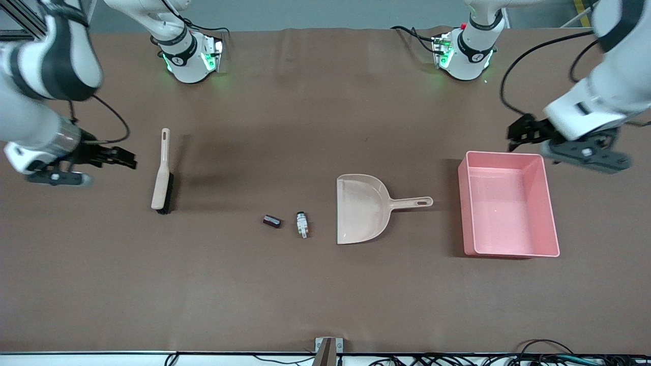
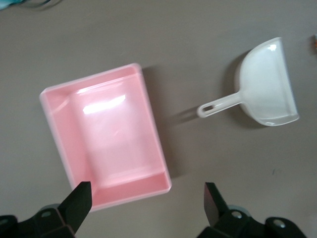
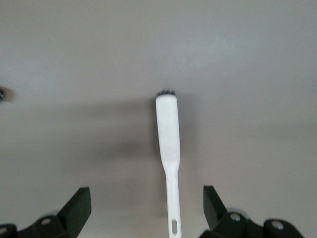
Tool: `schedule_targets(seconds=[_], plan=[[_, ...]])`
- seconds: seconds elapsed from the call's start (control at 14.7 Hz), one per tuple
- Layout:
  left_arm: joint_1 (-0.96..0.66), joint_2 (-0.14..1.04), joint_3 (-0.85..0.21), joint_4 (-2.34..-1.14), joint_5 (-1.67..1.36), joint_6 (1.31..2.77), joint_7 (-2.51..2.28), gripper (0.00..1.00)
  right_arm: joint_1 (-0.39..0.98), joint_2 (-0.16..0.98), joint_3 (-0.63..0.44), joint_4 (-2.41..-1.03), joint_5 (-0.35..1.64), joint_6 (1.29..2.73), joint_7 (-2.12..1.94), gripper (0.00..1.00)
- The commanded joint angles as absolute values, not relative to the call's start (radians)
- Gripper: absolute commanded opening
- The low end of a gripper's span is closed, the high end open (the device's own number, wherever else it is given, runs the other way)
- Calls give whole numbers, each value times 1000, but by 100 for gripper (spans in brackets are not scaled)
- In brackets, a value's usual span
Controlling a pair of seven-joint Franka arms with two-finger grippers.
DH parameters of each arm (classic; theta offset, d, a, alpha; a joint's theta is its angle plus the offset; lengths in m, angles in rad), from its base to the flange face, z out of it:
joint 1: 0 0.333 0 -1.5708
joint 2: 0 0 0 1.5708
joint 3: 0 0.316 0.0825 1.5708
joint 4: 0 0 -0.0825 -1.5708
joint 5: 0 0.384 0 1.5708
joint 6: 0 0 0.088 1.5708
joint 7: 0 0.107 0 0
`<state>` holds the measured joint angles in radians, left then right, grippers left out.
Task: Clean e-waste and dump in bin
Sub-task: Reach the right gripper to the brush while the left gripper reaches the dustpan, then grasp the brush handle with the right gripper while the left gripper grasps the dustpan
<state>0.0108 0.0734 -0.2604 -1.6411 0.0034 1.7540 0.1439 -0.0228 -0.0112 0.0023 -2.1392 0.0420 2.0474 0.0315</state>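
Note:
I will sweep the e-waste onto the dustpan (image 1: 362,208) next, so my right gripper will grab the beige brush by its handle (image 1: 165,150).
The e-waste lies mid-table: a dark maroon-black block (image 1: 272,220) and, beside it, a white-grey connector (image 1: 302,224) with a green-black tip. A beige dustpan (image 1: 362,208) lies between them and the pink bin (image 1: 550,203), its mouth toward the bits. My left gripper (image 1: 514,135) hangs open over the table just off the bin's rim. The left wrist view shows the bin (image 2: 114,139) with nothing in it, the dustpan (image 2: 267,84) and the empty left gripper (image 2: 147,201). My right gripper (image 1: 133,161) is open over the table at the right arm's end.
A beige brush (image 1: 163,175) with black bristles lies flat toward the right arm's end of the table. In the right wrist view the brush (image 3: 168,144) points its handle between the open fingers of the right gripper (image 3: 147,206). Cables run along the table's near edge.

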Motion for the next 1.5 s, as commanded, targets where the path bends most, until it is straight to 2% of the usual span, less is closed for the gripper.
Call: schedule_targets(seconds=[0.0, 0.2, 0.41, 0.55, 0.95, 1.3, 1.36, 1.43], plan=[[8, 106, -360, -1716, 14, 1876, 186, 99, -15, -144, 5, -2438, 43, 2242, 17, 100], [9, 194, -448, -1790, 15, 2027, 285, 97, -15, -158, 3, -2653, 43, 2494, -21, 100], [-5, 261, -466, -1857, 66, 2188, 415, 92, 15, -153, 3, -2756, 43, 2664, -23, 100], [-9, 328, -468, -1875, 142, 2288, 519, 86, 21, -128, 3, -2812, 43, 2788, -23, 100], [-55, 494, -468, -1875, 236, 2417, 652, 74, -38, -92, 2, -2816, 41, 2818, -138, 95], [-54, 569, -468, -1879, 360, 2519, 655, 69, -61, -38, 2, -2827, 43, 2856, -143, 72], [-55, 575, -468, -1878, 377, 2534, 657, 67, -61, -35, 2, -2827, 43, 2853, -141, 60], [-55, 584, -468, -1878, 388, 2543, 657, 67, -64, -35, 2, -2827, 43, 2847, -137, 44]])
